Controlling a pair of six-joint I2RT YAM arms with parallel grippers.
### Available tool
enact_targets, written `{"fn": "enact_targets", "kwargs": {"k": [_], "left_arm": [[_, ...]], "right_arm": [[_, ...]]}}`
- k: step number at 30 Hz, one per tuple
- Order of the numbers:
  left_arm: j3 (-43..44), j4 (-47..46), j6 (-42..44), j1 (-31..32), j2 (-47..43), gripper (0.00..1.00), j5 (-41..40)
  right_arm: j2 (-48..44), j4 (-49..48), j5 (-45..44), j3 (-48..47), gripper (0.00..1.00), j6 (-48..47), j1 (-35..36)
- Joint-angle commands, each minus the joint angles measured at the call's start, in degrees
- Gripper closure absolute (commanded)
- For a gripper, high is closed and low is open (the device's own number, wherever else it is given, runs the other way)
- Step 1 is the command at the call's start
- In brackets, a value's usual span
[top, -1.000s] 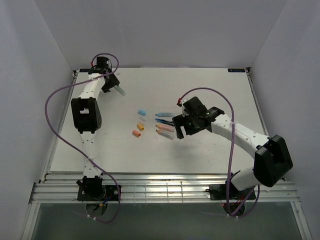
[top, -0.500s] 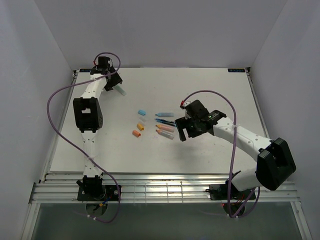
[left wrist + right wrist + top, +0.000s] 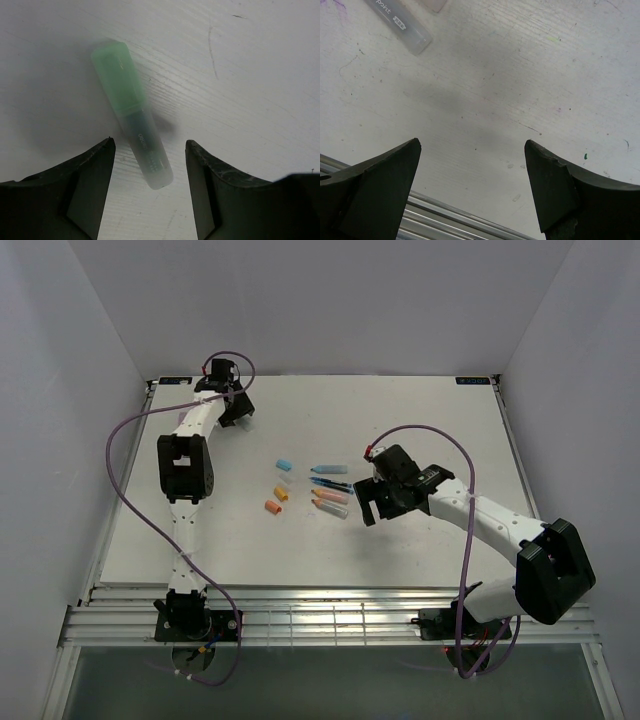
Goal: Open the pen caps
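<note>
My left gripper is open, and white table shows between each finger and the green pen. The pen would stay lying there if I lifted my left gripper now.
In the left wrist view a green pen lies on the white table, its green pen cap on and pointing away from me. My left gripper is open; its fingers stand either side of the pen's clear rear end without touching it. From above, the left gripper is at the far left and hides that pen. Several pens lie in a row mid-table, with loose pen caps to their left. My right gripper hangs open and holds nothing, just right of the row.
The right wrist view shows a clear pen body's end at top left and the table's near metal rail below the fingers. A light blue cap and an orange cap lie apart. White walls enclose the table.
The left arm has swung right along the back edge, and its gripper now covers the green pen seen from above. The right gripper has drifted slightly right and nearer.
</note>
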State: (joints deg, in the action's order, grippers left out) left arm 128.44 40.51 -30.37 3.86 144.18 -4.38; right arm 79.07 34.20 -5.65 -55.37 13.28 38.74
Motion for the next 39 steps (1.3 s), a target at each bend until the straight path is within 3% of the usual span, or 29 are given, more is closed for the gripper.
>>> {"fn": "enact_targets", "kwargs": {"k": [1,14,23,25,28,33,39], "left_arm": [[2.69,1.14,2.07,0.62,-0.22,0.32,-3.17],[2.95,3.96,5.5,1.77,1.63,0.43,-6.69],[-0.03,3.43,3.66,1.77,-1.18,0.8,-5.02],[-1.52,3.35,3.13,1.77,-3.28,0.91,-5.11],[-3.63,3.17,1.63,1.77,-7.75,1.0,-4.76],[-10.48,3.17,-0.83,1.85,-17.07,1.0,-2.39],[-25.3,1.33,-3.9,1.94,-33.77,1.0,9.28]], "right_arm": [[-1.81,-1.32,-1.29,0.35,0.1,0.96,-0.07],[-1.81,-1.24,-2.08,0.88,0.1,0.79,-0.07],[-1.29,0.08,-2.08,-0.78,0.1,-0.01,-0.07],[-0.85,0.87,-2.0,-2.18,0.1,-0.18,0.02],[-0.5,2.1,-1.47,-3.42,0.1,-0.45,-0.07],[-0.23,2.98,1.42,-6.76,0.1,-0.18,-0.16],[1.53,4.3,10.65,-11.24,0.1,1.13,-0.42]]}}
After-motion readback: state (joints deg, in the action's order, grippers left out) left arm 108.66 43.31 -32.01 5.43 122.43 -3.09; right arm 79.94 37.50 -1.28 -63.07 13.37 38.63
